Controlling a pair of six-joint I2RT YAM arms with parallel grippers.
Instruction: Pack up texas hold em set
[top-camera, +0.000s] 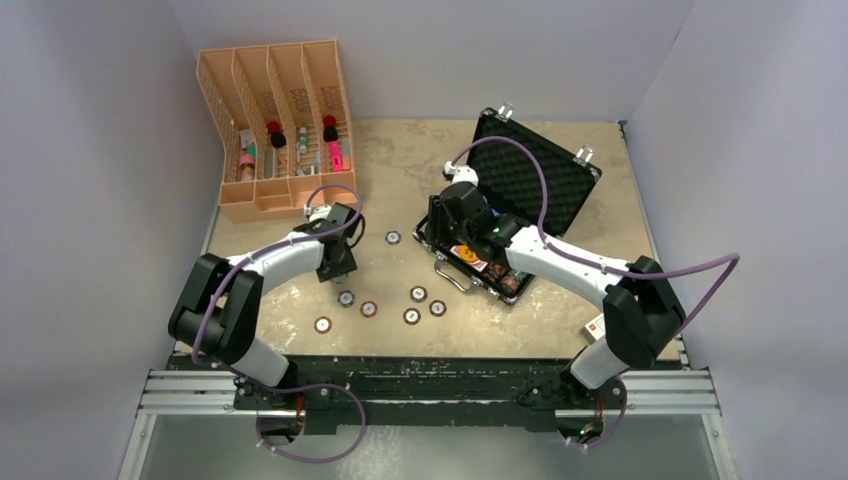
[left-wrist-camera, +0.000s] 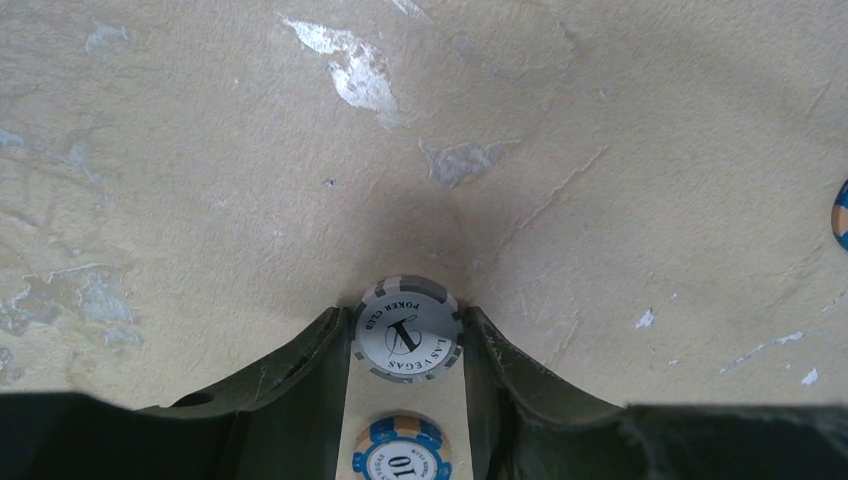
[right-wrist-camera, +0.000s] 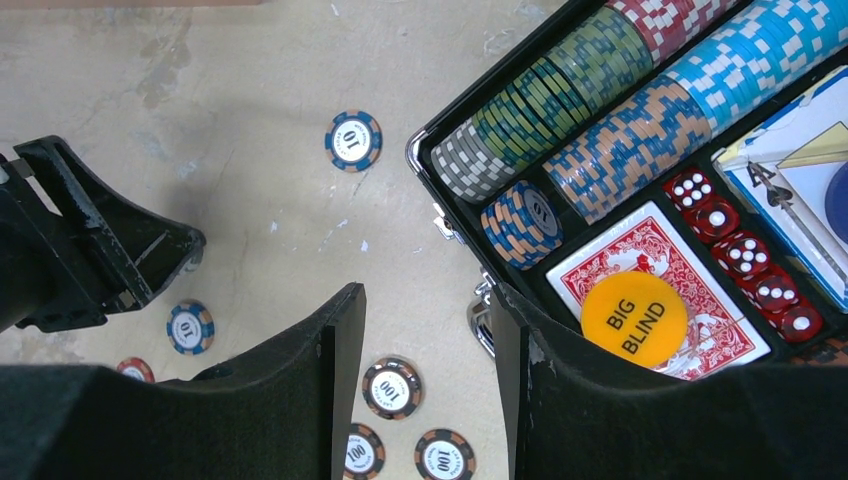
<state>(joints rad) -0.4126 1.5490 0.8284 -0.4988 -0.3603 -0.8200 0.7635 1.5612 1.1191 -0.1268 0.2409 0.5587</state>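
The grey-and-white chip would come up with the left gripper if the robot lifted it now, because both fingers are closed against opposite edges of its rim (top-camera: 340, 279) (left-wrist-camera: 408, 330).
The black briefcase (top-camera: 535, 175) lies open at centre right, with rows of coloured chips (right-wrist-camera: 600, 100), a red-backed card deck (right-wrist-camera: 690, 250) under an orange "BIG BLIND" disc (right-wrist-camera: 634, 318), and red dice (right-wrist-camera: 745, 250). My left gripper (top-camera: 337, 268) is shut on a grey-and-white chip (left-wrist-camera: 407, 328), held between its fingertips just above the table. A blue 10 chip (left-wrist-camera: 402, 455) lies below it. My right gripper (top-camera: 447, 232) is open and empty over the case's left edge (right-wrist-camera: 428, 300). Several loose chips (top-camera: 418, 294) lie on the table, with brown 100 chips (right-wrist-camera: 391, 386) under the right gripper.
The orange four-slot rack (top-camera: 275, 130) with bottles stands at the back left. Another blue 10 chip (top-camera: 394, 238) lies between the two grippers and shows in the right wrist view (right-wrist-camera: 353, 140). The case's silver handle (top-camera: 455, 275) juts toward the loose chips.
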